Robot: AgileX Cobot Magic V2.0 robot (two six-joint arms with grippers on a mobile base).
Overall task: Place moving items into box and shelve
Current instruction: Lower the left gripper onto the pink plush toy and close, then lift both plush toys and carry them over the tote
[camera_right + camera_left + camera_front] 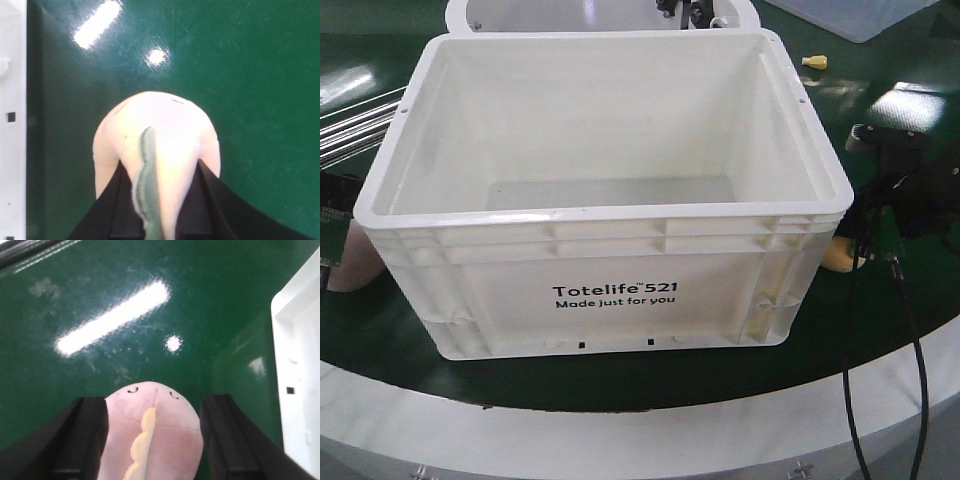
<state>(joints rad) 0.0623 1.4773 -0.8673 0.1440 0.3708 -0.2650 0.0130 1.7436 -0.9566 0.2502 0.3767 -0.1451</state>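
My left gripper should grab the pink plush toy next by its body around the yellow fold [145, 440]. Then the toy can go into the box.
The box [605, 262], a large white crate printed "Totelife 521", stands open and empty in the middle of the green table. Left of it lies a pink plush toy [152, 435] with a yellow ridge. My left gripper [154, 401] is open above that toy, not yet touching it. On the box's right, my right gripper [161, 165] is shut on a cream plush toy [165, 130] with a green ridge, pinching it. In the front view both toys peek out beside the box, the pink plush toy [345, 258] and the cream plush toy [842, 255].
A second white container [600, 15] sits behind the box, and a translucent blue bin [865, 15] is at the back right. A small yellow piece [815, 62] lies near it. Metal rails [355, 125] run at the left. Black cables [910, 330] hang over the table's white rim [620, 440].
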